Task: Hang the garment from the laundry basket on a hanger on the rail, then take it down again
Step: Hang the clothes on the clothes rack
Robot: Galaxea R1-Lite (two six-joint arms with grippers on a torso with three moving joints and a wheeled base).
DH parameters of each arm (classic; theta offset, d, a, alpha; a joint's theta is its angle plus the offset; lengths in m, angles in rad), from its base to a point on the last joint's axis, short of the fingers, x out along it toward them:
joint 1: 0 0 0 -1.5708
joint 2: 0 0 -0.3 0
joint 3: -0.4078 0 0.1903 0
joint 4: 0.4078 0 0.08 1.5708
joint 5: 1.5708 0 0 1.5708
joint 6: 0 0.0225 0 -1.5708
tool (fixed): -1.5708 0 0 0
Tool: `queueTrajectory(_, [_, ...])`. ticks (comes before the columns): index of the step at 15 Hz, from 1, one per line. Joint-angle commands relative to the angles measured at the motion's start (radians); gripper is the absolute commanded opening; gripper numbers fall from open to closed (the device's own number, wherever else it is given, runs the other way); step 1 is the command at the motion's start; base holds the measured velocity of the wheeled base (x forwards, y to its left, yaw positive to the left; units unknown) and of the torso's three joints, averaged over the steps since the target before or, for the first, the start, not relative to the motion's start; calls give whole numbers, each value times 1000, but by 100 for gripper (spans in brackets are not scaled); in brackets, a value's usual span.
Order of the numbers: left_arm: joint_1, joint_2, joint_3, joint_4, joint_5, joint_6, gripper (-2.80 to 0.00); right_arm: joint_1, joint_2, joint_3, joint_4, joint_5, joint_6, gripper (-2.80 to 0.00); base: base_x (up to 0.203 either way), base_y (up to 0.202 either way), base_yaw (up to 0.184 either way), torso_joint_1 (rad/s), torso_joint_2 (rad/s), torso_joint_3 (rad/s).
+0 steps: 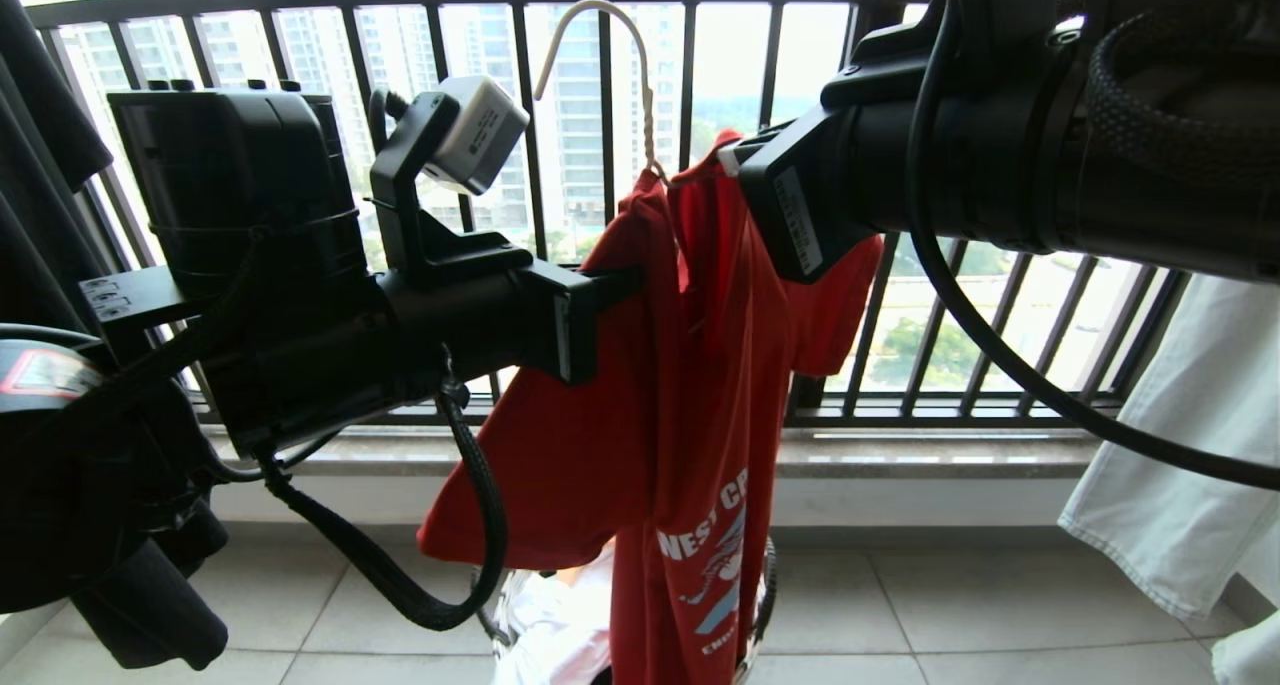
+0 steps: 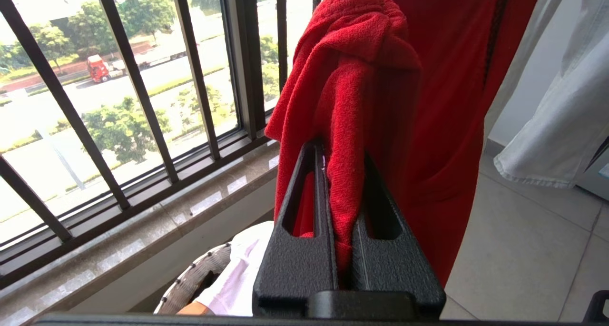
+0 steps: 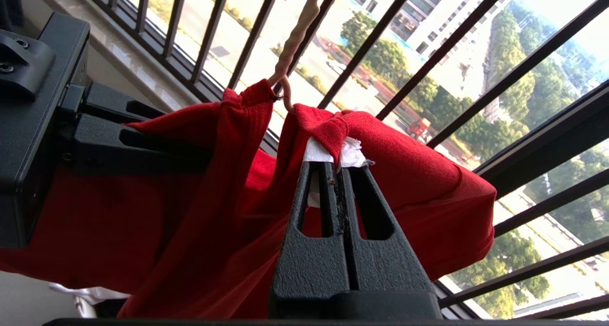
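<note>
The collar (image 1: 726, 147) is still apart from the hanger's twisted neck (image 1: 654, 167). From here, the collar should stay in my right gripper and move about 3 cm toward the neck and about 1 cm down before I let go.
The red garment (image 1: 700, 385) hangs on the cream wire hanger (image 1: 640, 65), whose hook stands free in front of the window bars. My left gripper (image 1: 612, 285) is shut on a bunched fold at one shoulder of the garment (image 2: 361, 69), my left gripper (image 2: 340, 159) reaching in level. My right gripper (image 1: 732, 155) is shut on the collar next to the hanger neck (image 3: 295, 35), with white tape on my right gripper's fingertips (image 3: 335, 162). The laundry basket (image 2: 190, 281) sits on the floor below. The rail is out of view.
The black barred window railing (image 1: 870, 315) and a stone sill (image 1: 930, 455) run close behind the shirt. A white garment (image 1: 1190, 445) hangs at the right and a black one (image 1: 40, 125) at the left. White clothing (image 2: 238, 273) lies in the basket.
</note>
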State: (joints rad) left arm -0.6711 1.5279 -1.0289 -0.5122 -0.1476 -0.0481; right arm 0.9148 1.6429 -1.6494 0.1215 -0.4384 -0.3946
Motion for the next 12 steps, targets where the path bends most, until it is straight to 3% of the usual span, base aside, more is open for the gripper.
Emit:
queueTrajectory(1, [-1, 8, 1, -6, 0, -3, -280, 18, 25, -23, 0, -19, -2, -280, 0, 0, 0, 0, 0, 0])
queueTrajectory(12, [-10, -4, 12, -6, -1, -5, -280, 60, 95, -77, -3, -73, -1, -280, 0, 0, 0, 0, 0, 0])
